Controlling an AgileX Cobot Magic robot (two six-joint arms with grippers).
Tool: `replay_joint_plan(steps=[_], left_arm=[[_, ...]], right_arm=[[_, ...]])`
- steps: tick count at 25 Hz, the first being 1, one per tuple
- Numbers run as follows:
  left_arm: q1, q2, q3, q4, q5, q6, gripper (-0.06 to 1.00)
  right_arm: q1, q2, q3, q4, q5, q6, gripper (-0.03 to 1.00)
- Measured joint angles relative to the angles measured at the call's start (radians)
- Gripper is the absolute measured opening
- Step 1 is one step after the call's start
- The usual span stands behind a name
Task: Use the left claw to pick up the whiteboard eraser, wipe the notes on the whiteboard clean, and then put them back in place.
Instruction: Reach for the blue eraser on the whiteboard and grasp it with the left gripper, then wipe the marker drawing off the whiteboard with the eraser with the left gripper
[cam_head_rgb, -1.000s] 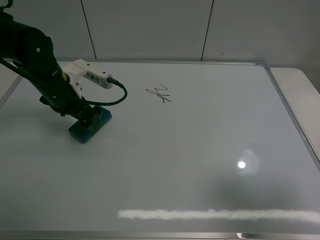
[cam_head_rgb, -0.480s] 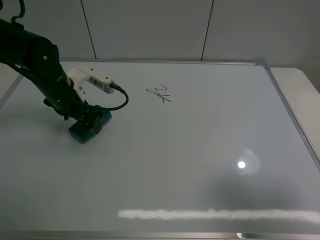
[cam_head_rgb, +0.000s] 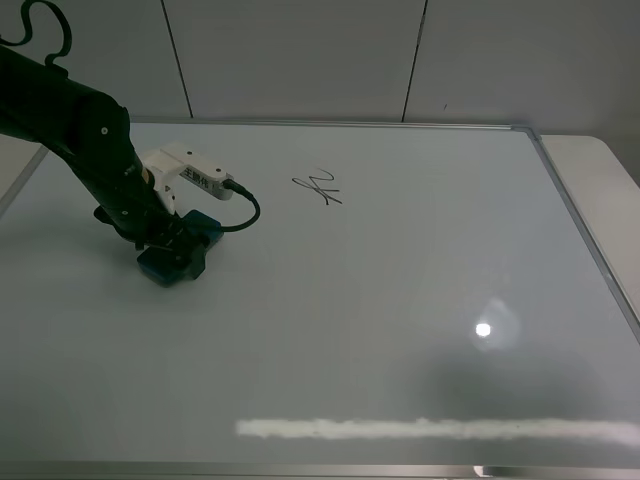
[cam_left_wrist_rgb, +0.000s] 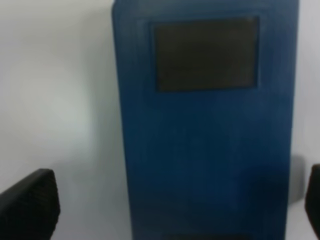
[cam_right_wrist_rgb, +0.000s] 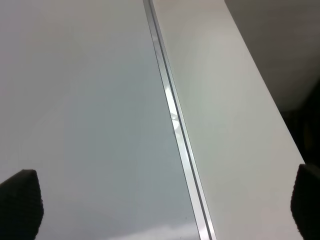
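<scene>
My fingers are on both long sides of the whiteboard eraser, down near the whiteboard, so it is time for my left gripper to close on the eraser.
The whiteboard (cam_head_rgb: 400, 280) fills most of the exterior high view. The notes (cam_head_rgb: 318, 188), a small black scribble, sit near its upper middle. At the left lies the teal-blue whiteboard eraser (cam_head_rgb: 158, 267), flat on the board. The left claw (cam_head_rgb: 178, 245) is lowered over it and covers most of it. In the left wrist view the eraser (cam_left_wrist_rgb: 205, 135) fills the middle, and the open left gripper (cam_left_wrist_rgb: 170, 207) has one dark fingertip (cam_left_wrist_rgb: 27, 205) on each side of it, with a gap showing at each side. The right gripper (cam_right_wrist_rgb: 162, 205) stands open and holds nothing.
A white glare streak (cam_head_rgb: 430, 430) and a bright light spot (cam_head_rgb: 483, 329) lie on the board's near right part. In the right wrist view the board's silver frame (cam_right_wrist_rgb: 172, 115) runs under the right gripper, with the pale table (cam_right_wrist_rgb: 225, 100) beside it.
The left arm has come down and drawn in over the eraser, so the claw now hides more of it. The eraser and the notes have not moved.
</scene>
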Motion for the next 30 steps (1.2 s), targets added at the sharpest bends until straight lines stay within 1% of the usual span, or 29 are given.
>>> replay_joint_plan(steps=[5,7,8,9,11,12,30], left_arm=[[0.000,0.000,0.000,0.000,-0.002,0.000,0.99],[0.000,0.000,0.000,0.000,-0.004,0.000,0.95],[0.000,0.000,0.000,0.000,-0.005,0.000,0.90],[0.000,0.000,0.000,0.000,-0.007,0.000,0.82],[0.000,0.000,0.000,0.000,-0.009,0.000,0.62],[0.000,0.000,0.000,-0.001,-0.010,0.000,0.54],[0.000,0.000,0.000,-0.006,-0.008,-0.001,0.55]], right_arm=[[0.000,0.000,0.000,0.000,0.000,0.000,0.99],[0.000,0.000,0.000,0.000,0.000,0.000,0.99],[0.000,0.000,0.000,0.000,0.000,0.000,0.99],[0.000,0.000,0.000,0.000,0.000,0.000,0.99],[0.000,0.000,0.000,0.000,0.000,0.000,0.99],[0.000,0.000,0.000,0.000,0.000,0.000,0.99],[0.000,0.000,0.000,0.000,0.000,0.000,0.99]])
